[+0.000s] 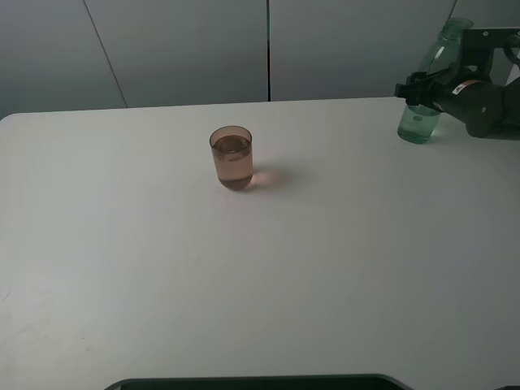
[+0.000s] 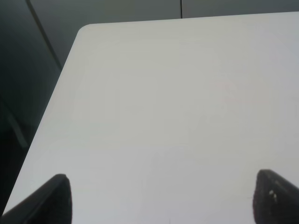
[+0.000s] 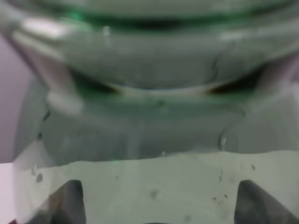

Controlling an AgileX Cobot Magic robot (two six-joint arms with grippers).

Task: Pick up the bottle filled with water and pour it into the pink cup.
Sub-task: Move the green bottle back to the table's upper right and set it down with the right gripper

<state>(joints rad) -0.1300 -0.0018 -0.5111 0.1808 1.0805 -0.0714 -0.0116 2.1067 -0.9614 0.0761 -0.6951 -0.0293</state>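
The green-tinted bottle's base (image 1: pixel 416 136) touches the tabletop, so the bottle would stay standing, and the robot's right gripper needs to open.
The green-tinted bottle (image 1: pixel 422 122) is at the far right back of the white table (image 1: pixel 260 276), with a little water in its base. Its base is at or just above the tabletop. My right gripper (image 1: pixel 421 88) is closed around its middle. In the right wrist view the bottle (image 3: pixel 149 121) fills the picture between my dark fingertips (image 3: pixel 70 200). The pink cup (image 1: pixel 231 158) stands upright near the table's middle and holds liquid. My left gripper (image 2: pixel 163 200) is open and empty over bare table near the left edge; it does not show in the high view.
The table's left edge (image 2: pixel 56 102) and rounded back corner show in the left wrist view, with dark floor beyond. A grey panelled wall (image 1: pixel 187 49) runs behind the table. A dark edge (image 1: pixel 260 382) lies along the front of the high view.
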